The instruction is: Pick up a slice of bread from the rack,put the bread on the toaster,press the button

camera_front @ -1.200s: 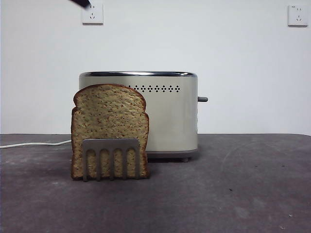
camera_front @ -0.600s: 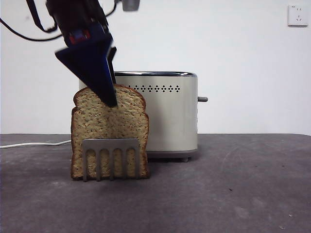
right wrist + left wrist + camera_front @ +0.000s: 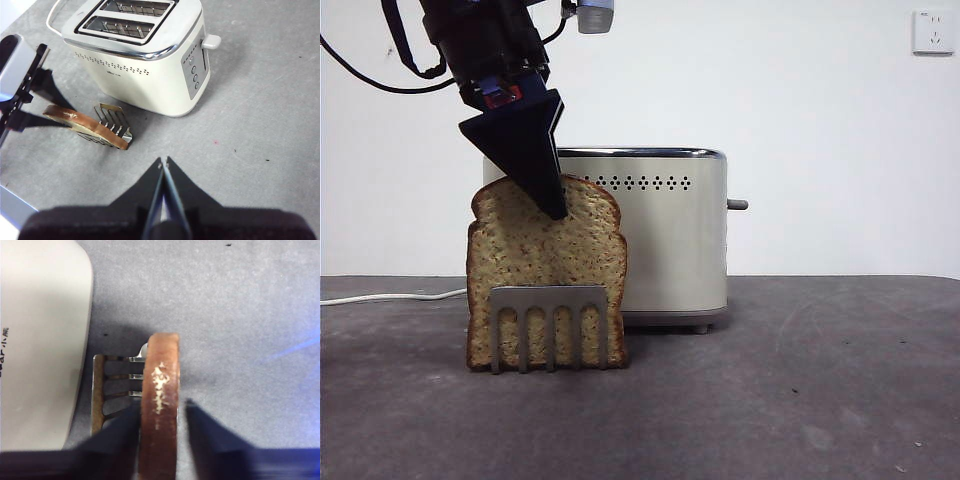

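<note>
I should next use my left gripper to grab the slice by its top crust edge (image 3: 576,194) (image 3: 159,435), because the rack's bars close in the slice's lower half.
The slice of bread (image 3: 545,270) stands upright in the small grey rack (image 3: 548,312), in front of the cream toaster (image 3: 670,240). My left gripper (image 3: 555,205) has come down from above onto the slice's top edge. In the left wrist view its jaws stand open on either side of the crust (image 3: 160,390), with a small gap on one side. The rack (image 3: 117,390) and toaster (image 3: 40,340) lie beside it. The button (image 3: 737,204) sticks out of the toaster's right side. My right gripper (image 3: 163,162) is shut and empty, high above the table, looking down on the toaster (image 3: 145,65), button (image 3: 212,41) and bread (image 3: 85,125).
A white cable (image 3: 390,296) runs along the table at the left behind the bread. A wall socket (image 3: 932,32) is on the back wall at the upper right. The dark grey table (image 3: 800,380) stretches to the right of the toaster.
My left arm came into view from the top left and dropped onto the top of the slice. The bread, rack and toaster have not moved.
</note>
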